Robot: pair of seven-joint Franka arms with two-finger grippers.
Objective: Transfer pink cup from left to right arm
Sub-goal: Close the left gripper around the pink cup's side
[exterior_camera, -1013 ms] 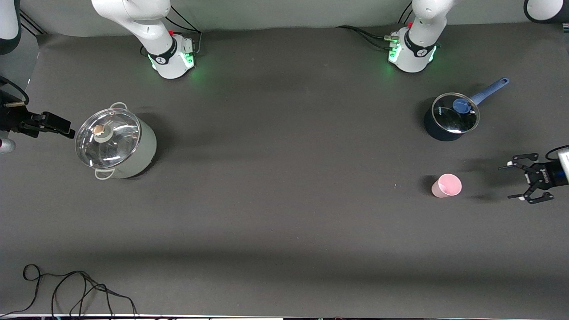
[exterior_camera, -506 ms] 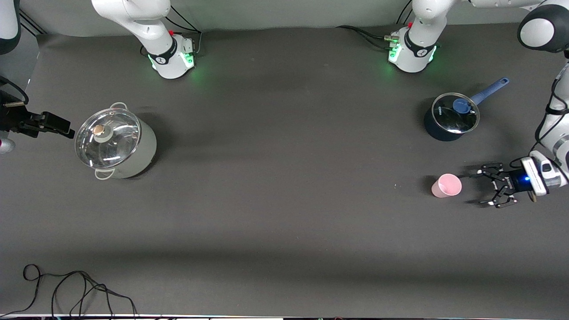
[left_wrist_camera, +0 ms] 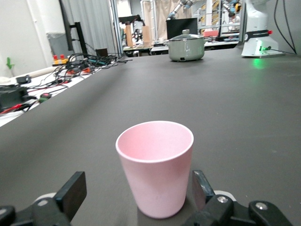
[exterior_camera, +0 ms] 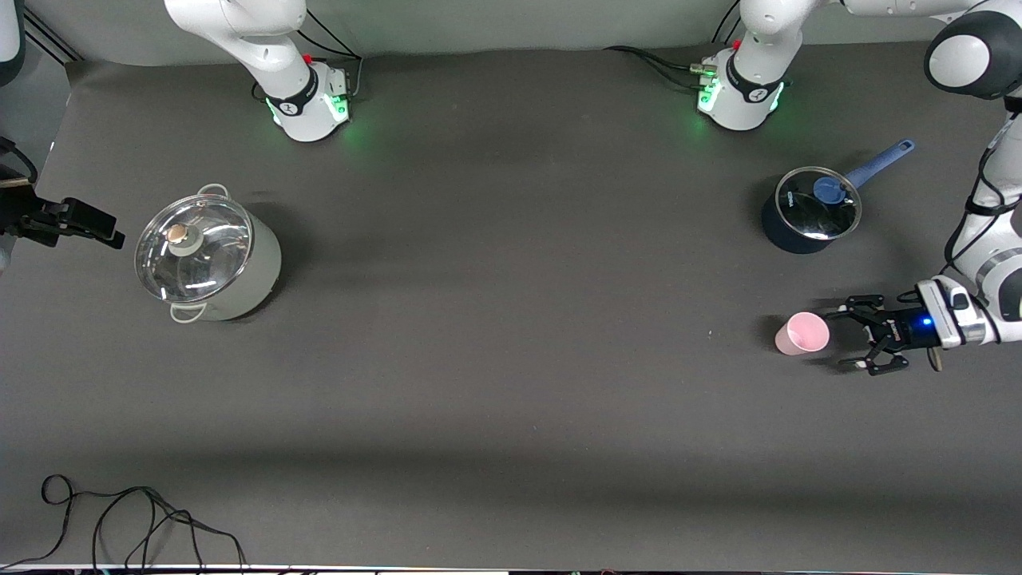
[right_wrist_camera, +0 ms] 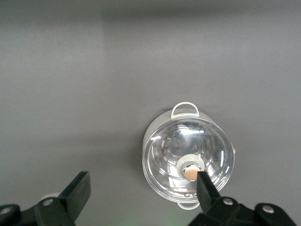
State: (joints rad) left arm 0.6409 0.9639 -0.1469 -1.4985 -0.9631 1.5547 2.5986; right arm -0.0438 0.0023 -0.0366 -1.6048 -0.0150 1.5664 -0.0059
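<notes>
My left gripper is to grab the pink cup next by its lower body [exterior_camera: 795, 342] [left_wrist_camera: 159, 195], so that it can hand the cup to my right arm.
The pink cup [exterior_camera: 802, 333] stands upright on the dark table near the left arm's end. My left gripper [exterior_camera: 843, 339] is low at the table beside it, open, with its claw tips reaching the cup's side. In the left wrist view the pink cup [left_wrist_camera: 155, 167] stands between the two spread fingers [left_wrist_camera: 73, 190]. One finger is close by its wall and a wide gap shows on the other side. My right gripper [exterior_camera: 94, 228] hangs open beside the grey-green pot at the right arm's end of the table. In the right wrist view that gripper [right_wrist_camera: 141, 188] holds nothing.
A grey-green pot with a glass lid [exterior_camera: 207, 255] stands near the right arm's end and shows below the right gripper [right_wrist_camera: 188, 160]. A dark blue saucepan with lid and blue handle [exterior_camera: 810, 209] sits farther from the camera than the cup. Black cables [exterior_camera: 136, 519] lie at the near edge.
My left gripper has come in low from the table's end until its open fingers reach the cup. The cup has not moved. The right gripper has drifted slightly toward the table's end.
</notes>
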